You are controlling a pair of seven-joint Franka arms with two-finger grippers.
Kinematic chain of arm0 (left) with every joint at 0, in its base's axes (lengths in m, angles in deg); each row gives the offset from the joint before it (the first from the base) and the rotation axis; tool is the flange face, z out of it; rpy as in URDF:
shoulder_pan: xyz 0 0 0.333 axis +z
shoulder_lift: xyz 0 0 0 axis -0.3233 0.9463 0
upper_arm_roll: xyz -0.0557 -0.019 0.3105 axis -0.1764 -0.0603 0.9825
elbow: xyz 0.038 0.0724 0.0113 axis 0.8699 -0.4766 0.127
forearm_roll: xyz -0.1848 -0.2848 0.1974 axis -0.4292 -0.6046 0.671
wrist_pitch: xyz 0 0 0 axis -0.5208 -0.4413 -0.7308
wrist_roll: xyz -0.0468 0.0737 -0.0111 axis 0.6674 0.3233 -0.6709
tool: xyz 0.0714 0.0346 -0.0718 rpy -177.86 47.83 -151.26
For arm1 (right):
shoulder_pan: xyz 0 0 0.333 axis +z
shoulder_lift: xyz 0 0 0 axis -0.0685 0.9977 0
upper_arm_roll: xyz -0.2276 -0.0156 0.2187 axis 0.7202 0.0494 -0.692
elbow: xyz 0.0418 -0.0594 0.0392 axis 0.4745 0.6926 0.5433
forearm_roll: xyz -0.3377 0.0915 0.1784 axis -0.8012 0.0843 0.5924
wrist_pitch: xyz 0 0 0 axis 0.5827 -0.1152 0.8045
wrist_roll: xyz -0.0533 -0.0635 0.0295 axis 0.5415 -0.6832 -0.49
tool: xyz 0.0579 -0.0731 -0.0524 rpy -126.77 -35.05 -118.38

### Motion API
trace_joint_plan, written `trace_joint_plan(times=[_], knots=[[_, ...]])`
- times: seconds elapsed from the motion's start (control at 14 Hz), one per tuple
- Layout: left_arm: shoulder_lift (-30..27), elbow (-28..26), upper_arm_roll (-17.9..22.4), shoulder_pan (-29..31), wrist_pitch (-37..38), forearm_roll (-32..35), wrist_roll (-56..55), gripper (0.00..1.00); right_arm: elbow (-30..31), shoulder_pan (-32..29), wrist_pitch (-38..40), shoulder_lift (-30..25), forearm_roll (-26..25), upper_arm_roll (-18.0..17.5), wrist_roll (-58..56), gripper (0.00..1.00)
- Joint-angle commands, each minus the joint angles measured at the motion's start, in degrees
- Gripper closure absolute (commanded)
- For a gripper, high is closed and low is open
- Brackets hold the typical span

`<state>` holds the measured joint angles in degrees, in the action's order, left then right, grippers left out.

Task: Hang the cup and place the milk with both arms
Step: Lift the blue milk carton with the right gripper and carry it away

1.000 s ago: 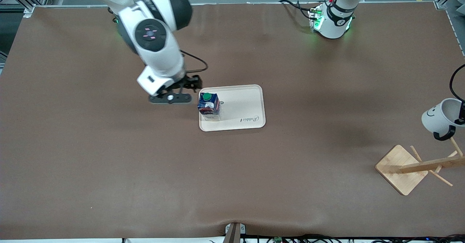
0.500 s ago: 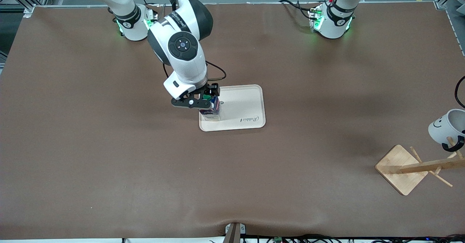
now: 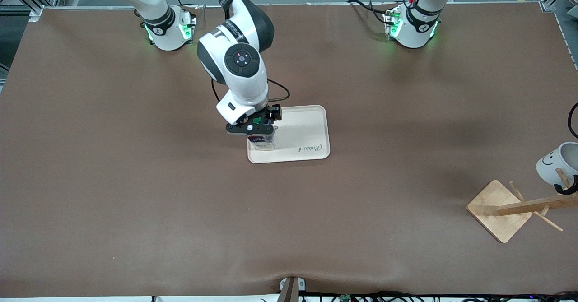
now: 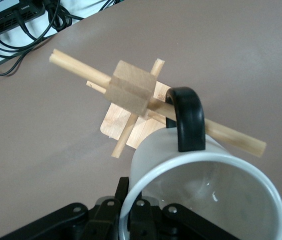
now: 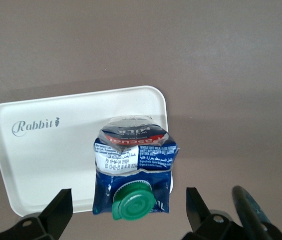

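I should next pick up the milk with my right gripper by its end with the cap (image 5: 133, 196), to take it from the white tray (image 5: 48, 160).
The milk (image 3: 262, 142), a dark blue carton with a green cap (image 5: 133, 202), stands on the white tray (image 3: 307, 130), at the corner toward the right arm's end and nearer the front camera. My right gripper (image 5: 128, 210) is open, just above the carton, with one finger (image 5: 58, 207) on each side of its top, not touching. My left gripper (image 4: 131, 200) is shut on the rim of the white cup (image 4: 205, 200), which shows at the front view's edge (image 3: 557, 164). The cup's black handle (image 4: 185, 117) lies against a peg (image 4: 230, 135) of the wooden rack (image 3: 501, 209).
The rack's square wooden base (image 4: 123, 117) stands on the brown table near the left arm's end, its pegs sticking out several ways. The tray (image 5: 41, 150) bears the word "Rabbit". Cables lie past the table's edge (image 4: 26, 25).
My right gripper has moved from beside the tray to over the milk and come down around its top. The cup has come down toward the rack's peg.
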<state>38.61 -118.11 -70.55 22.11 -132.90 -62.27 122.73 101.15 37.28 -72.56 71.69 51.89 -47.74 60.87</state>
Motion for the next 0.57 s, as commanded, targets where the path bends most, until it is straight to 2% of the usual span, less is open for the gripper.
trace_joint_plan(times=[0.0, 0.07, 0.14, 0.21, 0.29, 0.36, 0.43, 0.5], knots=[[0.87, 1.33, -0.24, 0.07, -0.32, -0.74, -1.64, 0.55, -1.04, 0.45, 0.32, 2.02, -0.79, 0.15, 1.11, 0.00], [0.87, 1.33, -0.24, 0.07, -0.41, -0.83, -2.34, 0.01, -0.78, 0.45, 0.14, 2.37, -0.79, 0.15, 1.11, 0.00], [0.79, 1.33, -0.24, 0.07, -0.32, -1.01, -2.61, 0.00, -0.86, 0.45, 0.14, 2.64, -0.87, 0.15, 1.28, 0.03], [0.53, 1.33, -0.24, -0.28, -0.32, -1.01, -2.70, 0.00, -0.86, 0.11, 0.23, 2.64, -0.87, 0.15, 1.28, 0.30], [0.17, 1.33, -0.59, -0.37, -0.23, -0.92, -2.87, 0.00, -0.86, -0.25, 0.58, 2.64, -0.79, 0.15, 1.28, 0.64], [-0.35, 1.41, -0.86, -0.46, 0.20, -0.92, -3.40, 0.00, -1.04, -0.42, 0.84, 2.47, -0.79, 0.15, 1.11, 0.85], [-1.23, 1.24, -0.86, -0.46, 0.47, -1.01, -4.53, 0.00, -1.39, -0.51, 0.84, 2.12, -0.79, 0.24, 1.20, 1.00], [-2.19, 1.24, -0.94, -0.72, 1.51, -0.92, -6.63, 0.00, -2.00, -0.77, 1.11, 1.42, -0.61, 0.42, 0.67, 1.00]])
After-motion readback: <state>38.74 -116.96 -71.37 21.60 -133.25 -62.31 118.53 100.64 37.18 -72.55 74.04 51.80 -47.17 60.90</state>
